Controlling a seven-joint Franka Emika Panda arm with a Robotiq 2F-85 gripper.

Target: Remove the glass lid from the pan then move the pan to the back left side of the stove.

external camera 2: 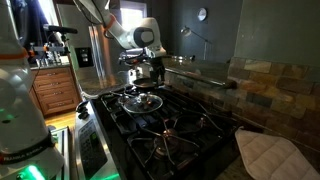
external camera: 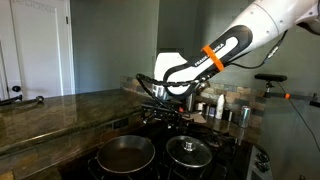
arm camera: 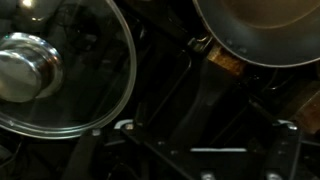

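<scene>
I need to lower my gripper before I close it on the pan's handle [arm camera: 208, 90]. My fingers are above the handle, which slants over the black grate.
The glass lid [external camera: 188, 151], clear with a metal knob, lies on the front of the stove [external camera: 225, 160], beside the pan [external camera: 125, 154]. The dark pan is uncovered. In the wrist view the lid [arm camera: 60, 70] is at the left and the pan [arm camera: 262, 30] at the top right, with black grate between them. The lid also shows in an exterior view [external camera 2: 140, 99]. My gripper [external camera: 160, 97] hangs above the stove behind both, holding nothing; it also shows in an exterior view [external camera 2: 150, 68]. In the wrist view its fingers [arm camera: 205, 130] are dark and look spread apart.
A brown stone countertop [external camera: 60, 110] runs along the stove's side. Steel canisters [external camera: 228, 112] stand at the back by the tiled wall. A quilted pot holder [external camera 2: 270, 152] lies near the stove's edge. Cast-iron grates [external camera 2: 185, 125] cover the burners.
</scene>
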